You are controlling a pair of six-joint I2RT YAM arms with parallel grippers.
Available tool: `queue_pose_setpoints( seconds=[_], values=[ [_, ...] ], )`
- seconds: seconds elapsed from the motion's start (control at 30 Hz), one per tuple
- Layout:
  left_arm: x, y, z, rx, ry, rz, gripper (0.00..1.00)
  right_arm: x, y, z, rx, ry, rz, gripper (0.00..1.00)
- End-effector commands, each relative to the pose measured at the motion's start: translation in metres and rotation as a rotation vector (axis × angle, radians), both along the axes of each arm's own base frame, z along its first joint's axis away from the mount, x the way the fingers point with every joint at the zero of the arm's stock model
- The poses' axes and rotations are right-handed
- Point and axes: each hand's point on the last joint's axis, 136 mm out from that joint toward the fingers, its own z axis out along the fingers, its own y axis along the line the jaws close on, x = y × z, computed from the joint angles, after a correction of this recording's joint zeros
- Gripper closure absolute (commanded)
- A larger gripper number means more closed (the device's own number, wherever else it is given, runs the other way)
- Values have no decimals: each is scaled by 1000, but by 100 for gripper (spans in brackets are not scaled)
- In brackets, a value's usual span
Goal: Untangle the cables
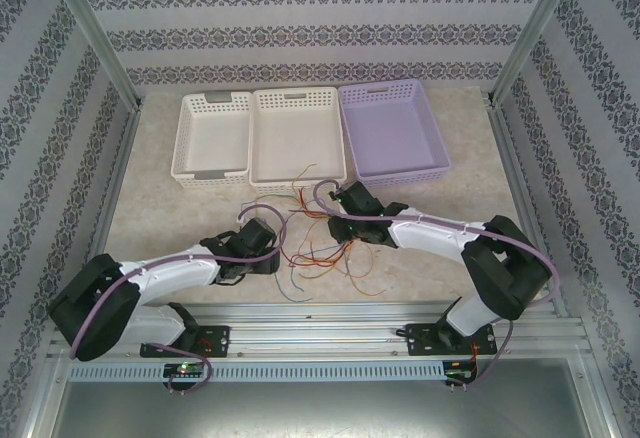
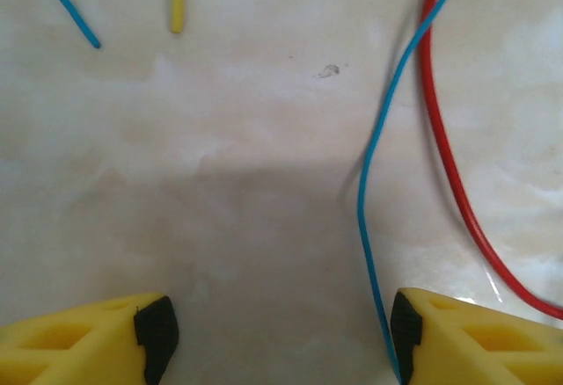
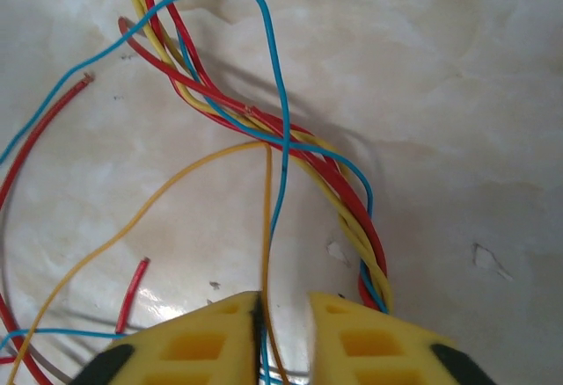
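Observation:
My left gripper needs to grab the loose part of the blue wire and leave the red wire free, to pull the blue wire out of the tangle.
The cables lie in a loose red, yellow-orange and blue tangle on the table between the two arms. My right gripper hangs low over the tangle, near its far end. Its jaws stand a narrow gap apart, with a blue wire and an orange wire running between them against the left finger. A twisted red, yellow and blue strand passes just to its right. My left gripper is open close above bare tabletop. A blue wire runs just inside its right finger, and a red wire curves beside it.
Three baskets stand in a row at the back: white, cream and lilac. One wire end reaches the cream basket's front rim. A metal rail runs along the near edge. Patterned walls close in both sides.

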Motion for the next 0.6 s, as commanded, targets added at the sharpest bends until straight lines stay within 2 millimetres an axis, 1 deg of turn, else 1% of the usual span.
queue_pose_setpoints(
  seconds=[0.0,0.07,0.2,0.27,0.37,0.43,0.5,0.57],
  values=[
    [5,-16,-19,-74,24,-1,36,5,12,8,34,-19,14,86],
    [6,-20,-22,-90,29,-1,39,4,13,9,46,-16,17,90],
    [10,-28,-31,-92,60,-7,47,2,18,14,76,-9,26,96],
    [11,-32,-34,-97,74,-6,56,1,20,16,92,-7,31,100],
    [14,-38,-35,-107,85,-13,73,-1,21,21,108,-10,35,100],
    [15,-40,-35,-114,87,-14,88,-2,20,26,117,-17,38,100],
    [15,-41,-33,-116,85,-17,100,-3,18,32,126,-29,36,100],
    [15,-42,-31,-123,81,-20,100,-5,17,39,138,-43,38,100]
  ],
)
